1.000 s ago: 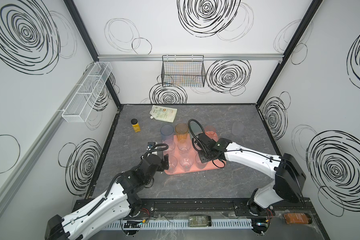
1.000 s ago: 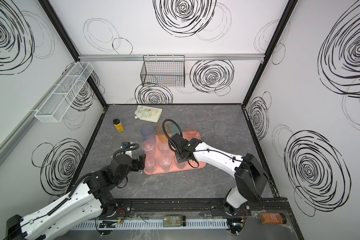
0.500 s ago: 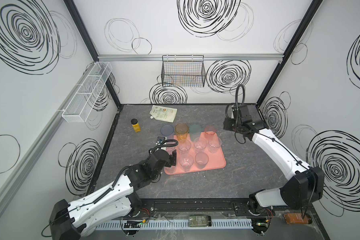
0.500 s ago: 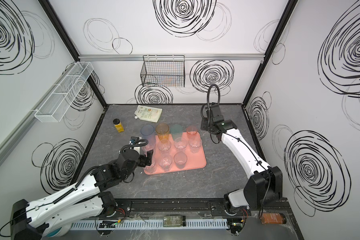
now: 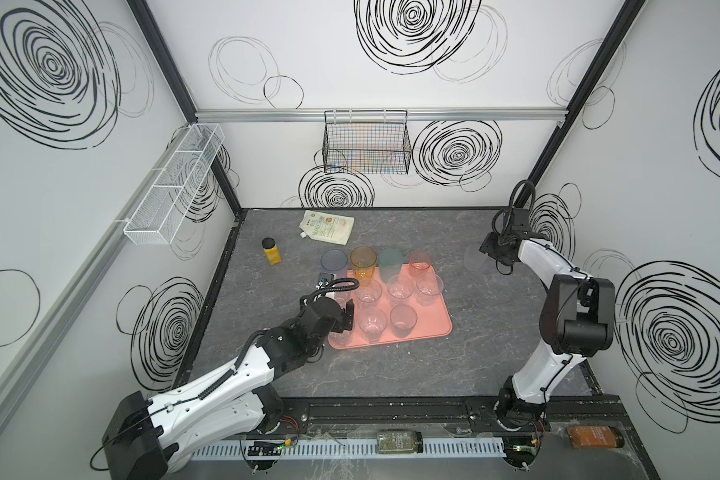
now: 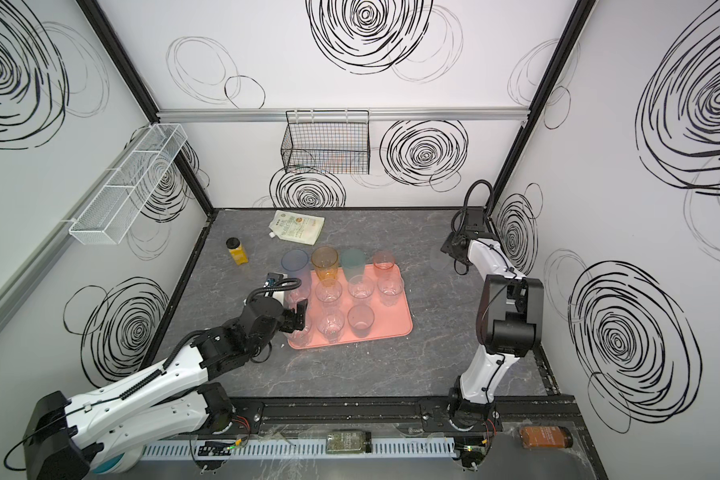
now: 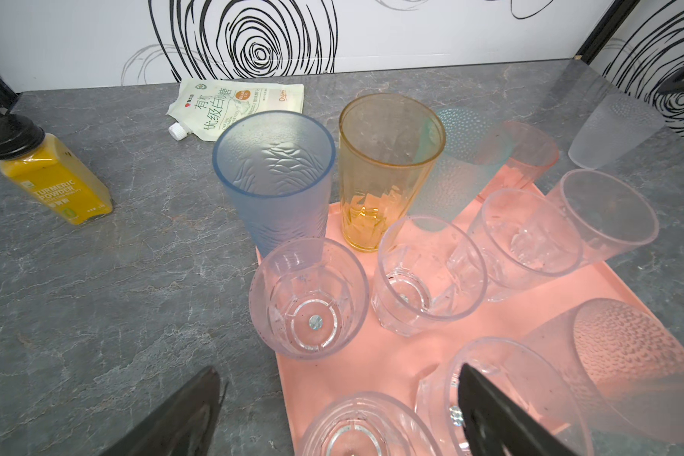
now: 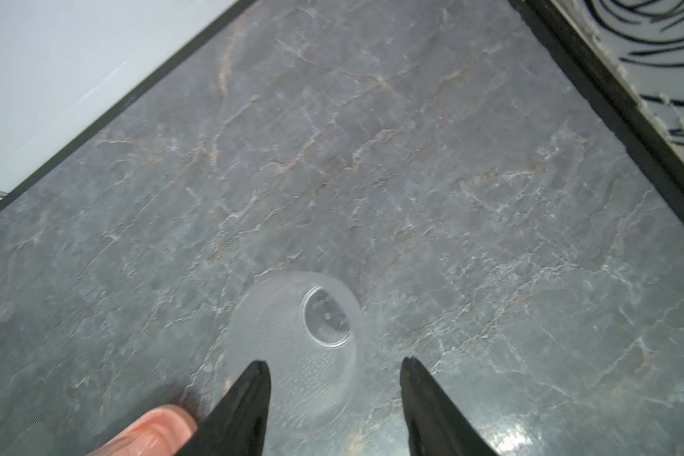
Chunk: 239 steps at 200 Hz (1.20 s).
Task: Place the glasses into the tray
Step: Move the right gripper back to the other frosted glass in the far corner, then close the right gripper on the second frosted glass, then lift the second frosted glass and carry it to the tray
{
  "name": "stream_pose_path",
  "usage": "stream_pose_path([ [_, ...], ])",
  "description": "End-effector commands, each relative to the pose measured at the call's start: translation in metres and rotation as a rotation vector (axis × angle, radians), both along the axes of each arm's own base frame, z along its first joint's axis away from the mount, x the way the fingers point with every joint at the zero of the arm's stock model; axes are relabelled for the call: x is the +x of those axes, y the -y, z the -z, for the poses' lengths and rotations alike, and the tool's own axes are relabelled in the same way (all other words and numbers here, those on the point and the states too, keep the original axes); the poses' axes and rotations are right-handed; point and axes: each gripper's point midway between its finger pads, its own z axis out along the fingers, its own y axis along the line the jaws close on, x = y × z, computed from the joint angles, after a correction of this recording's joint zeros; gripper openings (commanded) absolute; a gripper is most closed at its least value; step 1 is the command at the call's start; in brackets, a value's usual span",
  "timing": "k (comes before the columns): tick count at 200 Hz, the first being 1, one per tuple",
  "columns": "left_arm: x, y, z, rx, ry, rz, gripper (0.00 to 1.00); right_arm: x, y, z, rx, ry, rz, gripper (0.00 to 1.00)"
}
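I should first lower my right gripper, because its fingers are above the frosted glass's rim, and only then close it on the frosted glass's side (image 5: pixel 481 253) (image 8: pixel 345 374).
The salmon-pink tray (image 5: pixel 435 328) lies mid-table and holds several glasses. Blue (image 5: pixel 334 262), amber (image 5: pixel 363 259), teal (image 5: pixel 390 258) and pink (image 5: pixel 420 261) tumblers stand along its far edge, with clear ones and a smoky one (image 5: pixel 403 319) nearer. My left gripper (image 7: pixel 338 379) is open over the tray's near-left corner. A clear glass (image 7: pixel 368 430) stands between its fingers. A frosted glass (image 8: pixel 297 347) stands off the tray on the table at the far right. My right gripper (image 8: pixel 334 363) is open just above it, one finger overlapping its rim.
A yellow black-capped bottle (image 5: pixel 272 251) and a white spouted pouch (image 5: pixel 327 226) sit behind the tray on the left. A wire basket (image 5: pixel 366 149) hangs on the back wall and a mesh shelf (image 5: pixel 175 187) on the left wall. The right wall is close behind my right gripper (image 5: pixel 484 249).
My right arm has swung from over the tray to the far right, above the frosted glass, and its jaws have widened. My left gripper has moved forward over the tray's near-left corner.
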Motion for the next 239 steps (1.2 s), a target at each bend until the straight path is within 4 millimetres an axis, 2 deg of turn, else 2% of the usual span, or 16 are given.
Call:
stream_pose_path([
  [1, 0.01, 0.01, -0.006, -0.002, 0.022, 0.029, 0.96, 0.004, 0.0, -0.006, 0.037, 0.041, 0.01, 0.58],
  [44, 0.015, 0.03, -0.004, -0.018, 0.004, 0.063, 0.96, 0.011, -0.004, 0.013, 0.067, 0.008, 0.001, 0.57],
  [76, 0.015, 0.032, 0.0, -0.012, -0.004, 0.067, 0.96, 0.012, -0.005, 0.021, 0.074, 0.001, 0.001, 0.54],
  [93, 0.015, 0.031, 0.0, -0.007, -0.003, 0.063, 0.96, 0.011, -0.007, 0.028, 0.086, -0.009, -0.002, 0.5],
  [110, 0.014, 0.03, 0.0, -0.012, -0.003, 0.062, 0.96, 0.01, -0.01, 0.033, 0.093, -0.021, -0.01, 0.41],
  [140, 0.012, 0.027, 0.0, -0.018, -0.001, 0.055, 0.96, 0.009, -0.012, 0.027, 0.08, -0.005, -0.016, 0.22],
  [171, 0.01, 0.022, -0.002, -0.022, 0.002, 0.042, 0.96, 0.007, -0.014, 0.022, 0.079, -0.003, -0.027, 0.12],
  [210, 0.005, 0.014, -0.006, -0.025, 0.014, 0.029, 0.96, 0.005, -0.022, 0.008, 0.074, 0.018, -0.047, 0.04],
  [239, 0.003, 0.005, -0.013, -0.02, 0.031, 0.004, 0.96, -0.005, -0.038, -0.021, 0.051, 0.056, -0.082, 0.02],
])
